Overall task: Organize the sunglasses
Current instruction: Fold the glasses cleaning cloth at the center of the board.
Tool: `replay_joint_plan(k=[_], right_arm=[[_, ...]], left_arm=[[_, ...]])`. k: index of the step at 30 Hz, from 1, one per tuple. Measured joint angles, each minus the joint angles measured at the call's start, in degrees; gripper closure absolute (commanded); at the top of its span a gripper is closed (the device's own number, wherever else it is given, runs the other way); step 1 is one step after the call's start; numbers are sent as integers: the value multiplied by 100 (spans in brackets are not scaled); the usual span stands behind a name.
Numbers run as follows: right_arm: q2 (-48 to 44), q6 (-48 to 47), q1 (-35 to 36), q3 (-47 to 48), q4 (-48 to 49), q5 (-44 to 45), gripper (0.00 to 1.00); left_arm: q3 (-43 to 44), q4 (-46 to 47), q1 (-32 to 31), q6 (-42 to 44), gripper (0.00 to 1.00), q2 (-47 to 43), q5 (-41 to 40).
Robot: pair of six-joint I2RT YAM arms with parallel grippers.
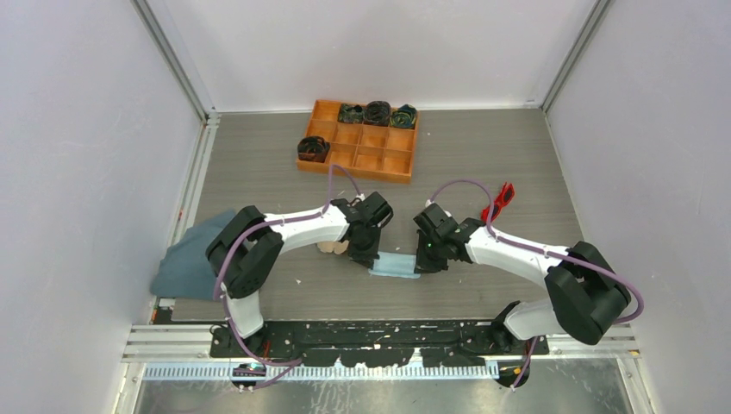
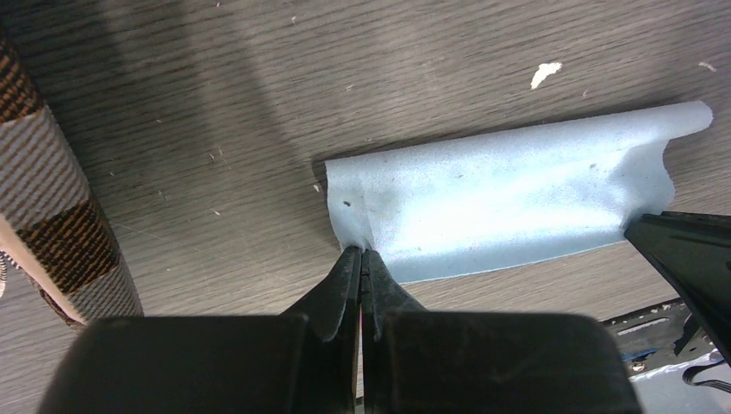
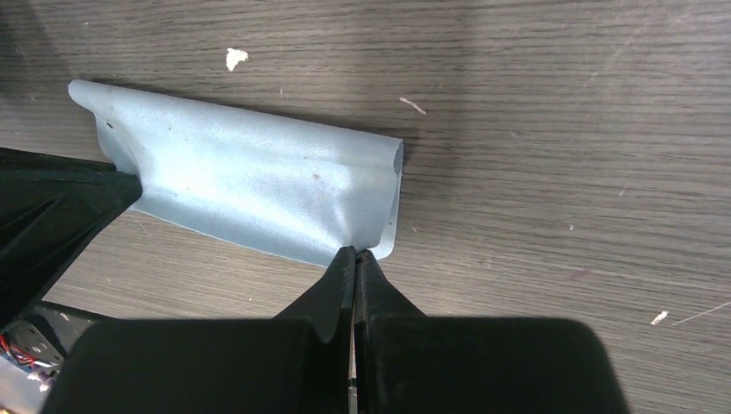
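I should open my right gripper: the corner of the cloth lies low over the cloth's lower layer.
The red sunglasses (image 1: 499,202) lie on the table to the right of centre, behind my right arm, untouched. The light blue cloth (image 1: 395,265) lies folded on the table between my two grippers; it also shows in the left wrist view (image 2: 509,203) and the right wrist view (image 3: 250,185). My left gripper (image 2: 362,253) is shut on the cloth's near left corner. My right gripper (image 3: 354,253) is shut on its near right corner. The plaid case (image 2: 52,198) lies just left of my left gripper, mostly hidden under the arm in the top view (image 1: 332,247).
An orange compartment tray (image 1: 372,155) holding several dark rolled items stands at the back centre. A grey-blue cloth (image 1: 191,256) hangs over the table's left edge. White crumbs dot the wood surface.
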Motion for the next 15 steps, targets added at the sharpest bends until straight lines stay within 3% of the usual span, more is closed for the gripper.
replay_joint_plan(k=[6,11,15], right_arm=[[79,20,0,-11,83,4,100],[138,50,0,-59,118,7,100],[164,70,0,-59,136,9,99]], left_arm=[[0,39,-39,-26,99,33,0],[0,63,-50,-48,79,42,7],[4,114,-66,-122,70,42,28]])
